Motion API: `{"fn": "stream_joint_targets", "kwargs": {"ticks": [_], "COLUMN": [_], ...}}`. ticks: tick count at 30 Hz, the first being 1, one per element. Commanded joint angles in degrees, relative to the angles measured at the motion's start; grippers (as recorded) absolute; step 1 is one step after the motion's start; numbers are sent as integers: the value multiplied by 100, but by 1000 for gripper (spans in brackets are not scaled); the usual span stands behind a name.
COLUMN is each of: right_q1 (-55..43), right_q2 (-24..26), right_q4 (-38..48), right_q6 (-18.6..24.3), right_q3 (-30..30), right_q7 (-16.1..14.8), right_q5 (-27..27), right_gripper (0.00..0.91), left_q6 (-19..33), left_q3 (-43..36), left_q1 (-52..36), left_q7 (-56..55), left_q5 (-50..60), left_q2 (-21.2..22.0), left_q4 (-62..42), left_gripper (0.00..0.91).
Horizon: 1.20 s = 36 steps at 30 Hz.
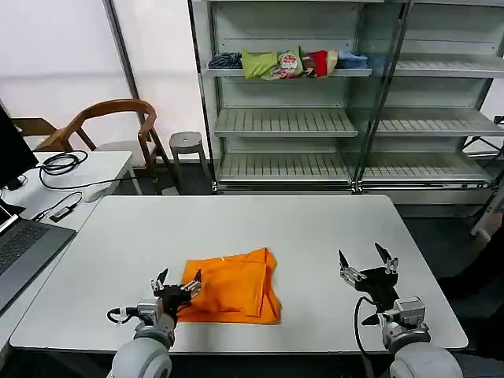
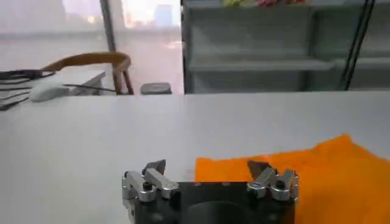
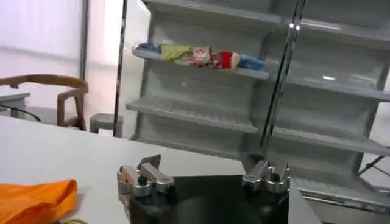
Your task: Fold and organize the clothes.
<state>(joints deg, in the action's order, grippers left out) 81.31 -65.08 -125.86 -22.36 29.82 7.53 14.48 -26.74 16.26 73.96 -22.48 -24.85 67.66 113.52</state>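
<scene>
I should grab the orange T-shirt (image 1: 232, 287) with my left gripper next, by its left edge, to fold and organize the clothes.
The clothes are one bright orange T-shirt (image 1: 234, 286), folded into a rough rectangle near the front of the white table (image 1: 268, 228). My left gripper (image 1: 178, 283) is open at the shirt's left edge, low over the table. In the left wrist view its fingers (image 2: 155, 168) stand wide apart, one over bare table and one over the orange shirt (image 2: 317, 176). My right gripper (image 1: 367, 264) is open above the table, well to the right of the shirt, holding nothing. The right wrist view shows a corner of the orange shirt (image 3: 36, 199) off to one side.
A metal shelf unit (image 1: 346, 94) stands behind the table, with a multicoloured bundle of garments (image 1: 287, 63) on an upper shelf. A side desk (image 1: 63, 177) with cables, a laptop (image 1: 20, 252) and a wooden chair (image 1: 110, 118) lie to the left.
</scene>
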Motion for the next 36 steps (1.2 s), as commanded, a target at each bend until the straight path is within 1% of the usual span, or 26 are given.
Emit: {"fn": "stream_joint_targets", "kwargs": {"ticks": [1,9,17,20,30,31,32,33,34,36], "right_q1": [-12,29,43,49,65,69,70,73,73,71], "right_q2": [-14,-52,-78,-63,-55,-50,-45,-35,-31,-13], "right_q4": [-19,-36,-43,-49,-58,-60,-62,-64,-65,-74], "right_q6": [-5,-2,-3,-6,-5,-6,-6,-5,-5,-7], "right_q3": [-46,-37,-58,-47,-64,-62,-61,-56,-54,-38], "right_q7": [4,3,1,3,4,3,4,3,4,3], "right_q5": [-12,-34,-66,-65,-66,-65,-65,-64,-63,-58], "right_gripper": [907,907,907,907,907,907,907,907,907,907], "left_q6": [-148,2,-3,-10,30,34,37,42,82,118], "left_q3": [-196,-141,-261,-287,-277,-275,-276,-278,-285,-297], "left_q1": [-22,-57,-26,-27,-36,-34,-29,-19,-11,9], "left_q7": [-359,-421,-409,-410,-363,-359,-354,-333,-331,-294], "left_q5": [54,-152,-213,-402,-402,-404,-405,-408,-415,-423], "left_q2": [62,-2,8,35,0,10,11,14,19,22], "left_q4": [-324,-361,-396,-401,-540,-551,-555,-561,-562,-539], "left_gripper": [907,907,907,907,907,846,433,141,40,30]}}
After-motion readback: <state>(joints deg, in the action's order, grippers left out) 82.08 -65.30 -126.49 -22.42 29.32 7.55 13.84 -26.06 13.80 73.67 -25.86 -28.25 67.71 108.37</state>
